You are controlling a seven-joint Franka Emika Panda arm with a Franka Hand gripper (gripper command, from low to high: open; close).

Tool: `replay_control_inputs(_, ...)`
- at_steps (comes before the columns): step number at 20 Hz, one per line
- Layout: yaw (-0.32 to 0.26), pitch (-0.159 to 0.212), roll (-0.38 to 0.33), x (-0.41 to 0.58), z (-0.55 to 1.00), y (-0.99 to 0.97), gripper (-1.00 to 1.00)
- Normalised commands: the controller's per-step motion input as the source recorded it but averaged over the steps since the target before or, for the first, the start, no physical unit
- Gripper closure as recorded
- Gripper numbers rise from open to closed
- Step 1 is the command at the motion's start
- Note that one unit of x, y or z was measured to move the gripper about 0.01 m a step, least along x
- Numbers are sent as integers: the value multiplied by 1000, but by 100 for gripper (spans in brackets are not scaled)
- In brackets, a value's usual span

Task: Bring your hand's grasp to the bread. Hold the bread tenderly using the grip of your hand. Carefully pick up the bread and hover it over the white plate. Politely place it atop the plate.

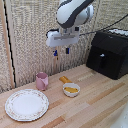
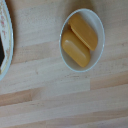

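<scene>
My gripper grabs the small oblong bread around its middle next, to hover it over the white plate.
The bread is a small orange-tan oblong piece lying on the wooden table between the pink cup and the small white bowl. The white plate with a floral rim lies empty at the front of the exterior view's left; a strip of its rim shows in the wrist view. My gripper hangs high above the bread, open and empty, with its blue-tipped fingers apart. The bread and my fingers are out of the wrist view.
The small white bowl holds two pieces of yellow food. A black appliance stands at the back of the exterior view's right. A woven screen backs the table.
</scene>
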Motion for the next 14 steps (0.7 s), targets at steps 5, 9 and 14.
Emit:
replay_control_inputs(5, -14, 35, 38, 469, -123, -389, -100)
replay_control_inputs(9, 13, 33, 36, 426, -160, -401, -100)
replay_control_inputs(14, 50, 71, 42, 379, -178, -452, -100)
